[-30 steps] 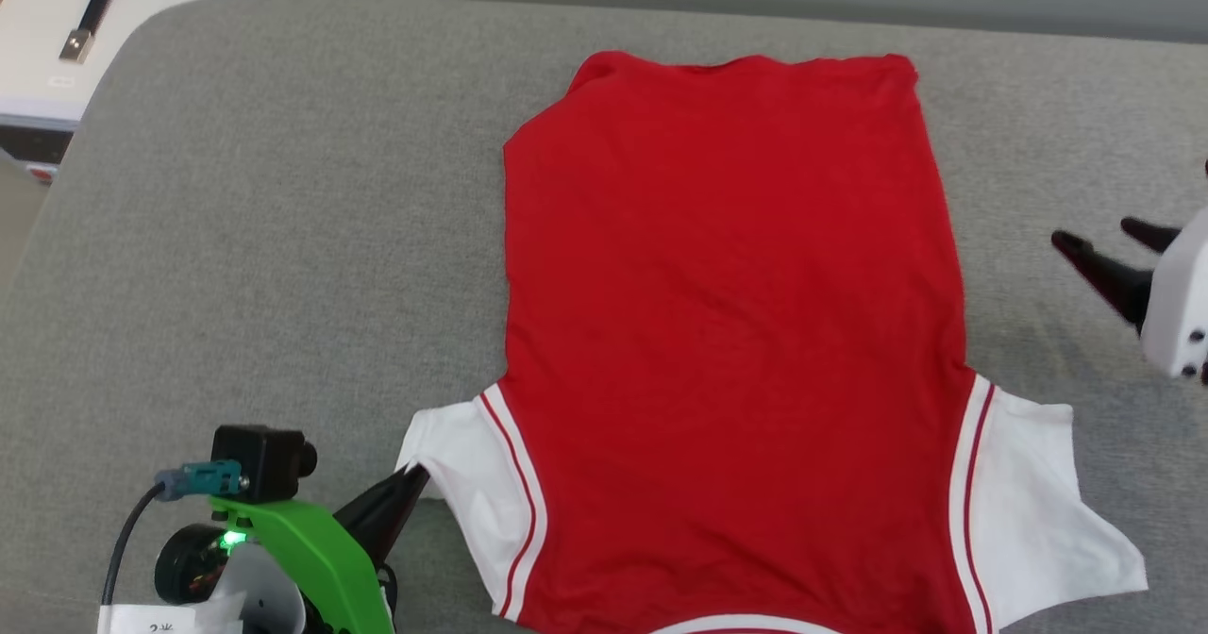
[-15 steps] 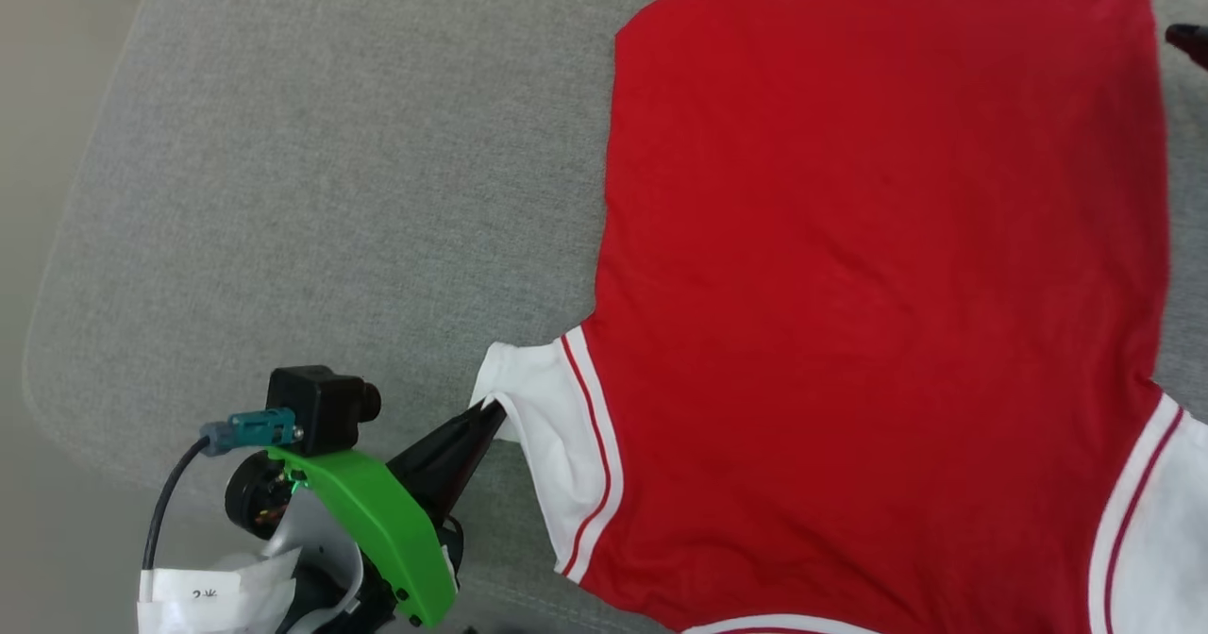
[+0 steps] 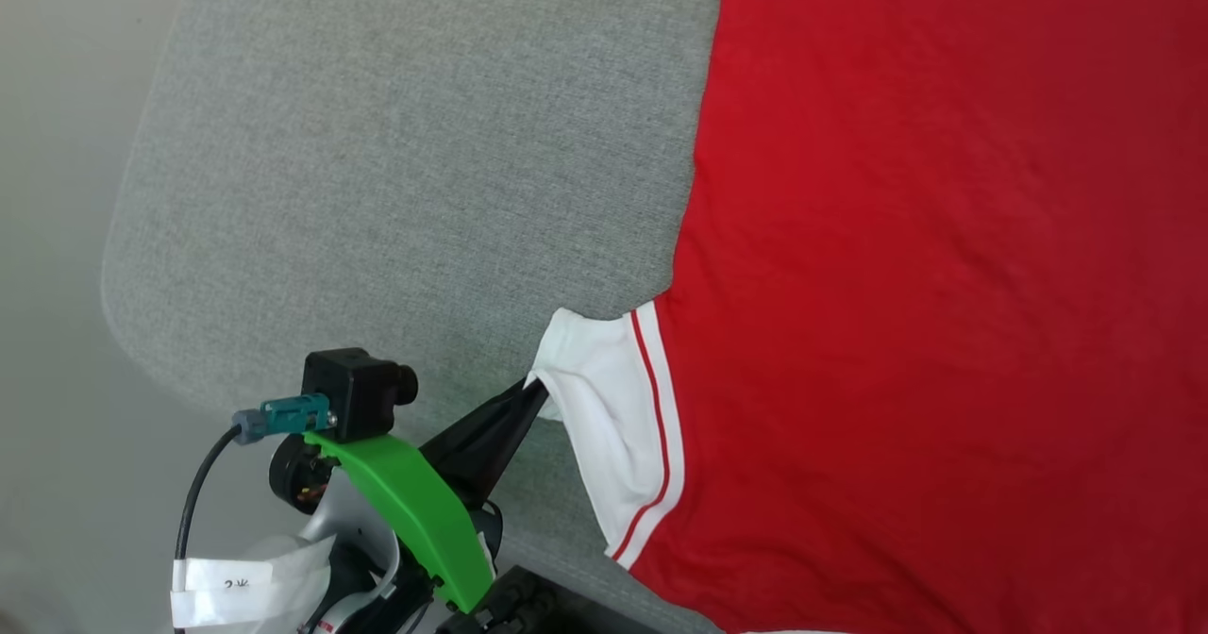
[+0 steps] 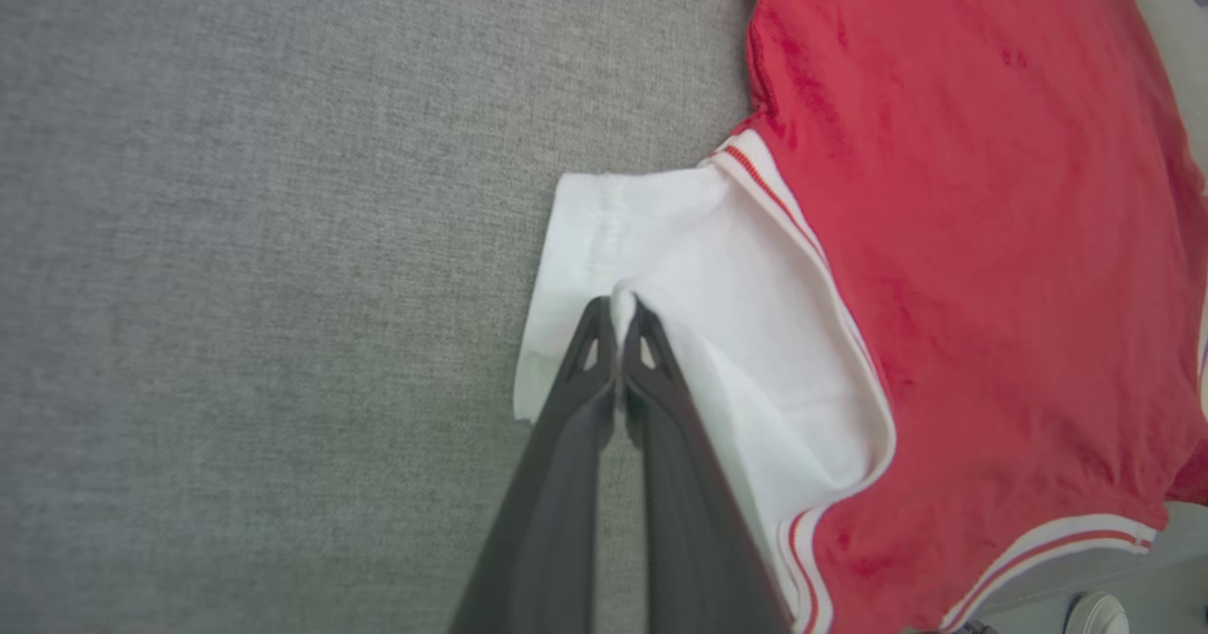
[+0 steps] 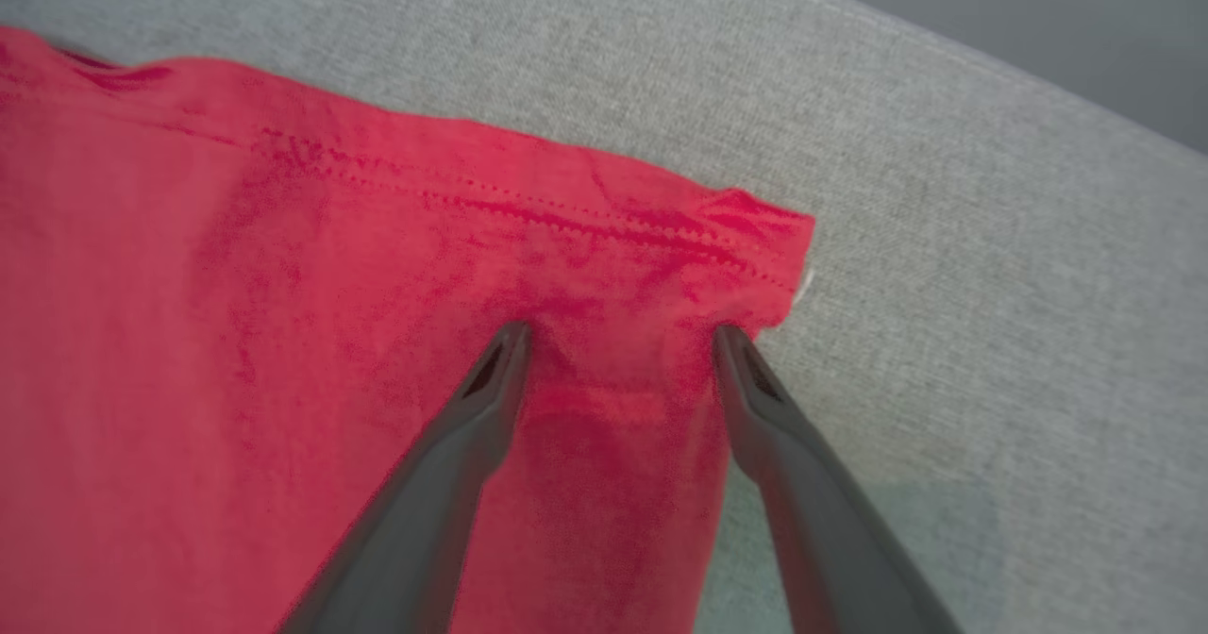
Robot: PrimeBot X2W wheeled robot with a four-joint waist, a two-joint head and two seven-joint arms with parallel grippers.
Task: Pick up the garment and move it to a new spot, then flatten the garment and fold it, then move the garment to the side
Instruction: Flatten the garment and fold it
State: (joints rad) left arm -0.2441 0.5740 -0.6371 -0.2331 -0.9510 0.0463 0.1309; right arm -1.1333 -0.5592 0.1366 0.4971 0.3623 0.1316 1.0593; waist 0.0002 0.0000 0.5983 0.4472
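Note:
The garment lies flat on the cushion and the robot's left gripper already holds its white sleeve, so the robot's right gripper needs to grab the red hem corner [image 5: 742, 283] next to stretch the garment between them.
The garment [image 3: 944, 266] lies flat on the grey cushion, plain red side up, with a white sleeve [image 3: 613, 408] and striped trim at its near left. My left gripper [image 3: 533, 393] is shut on the edge of that white sleeve [image 4: 661, 266], a small fold of cloth pinched between the fingertips of the left gripper [image 4: 618, 308]. My right gripper [image 5: 618, 332] stands open over the red hem corner [image 5: 736, 228] of the garment, both fingertips resting on or just above the cloth. Any lettering on the garment is hidden.
The grey cushion [image 3: 396, 172] has a rounded corner at the left, with pale floor [image 3: 57, 238] beyond it. Bare cushion [image 5: 991, 313] stretches to the right of the hem corner, up to its far edge.
The head camera has swung, shifting the picture right and upward. My left gripper stays shut on the sleeve edge. The right gripper has left the head view.

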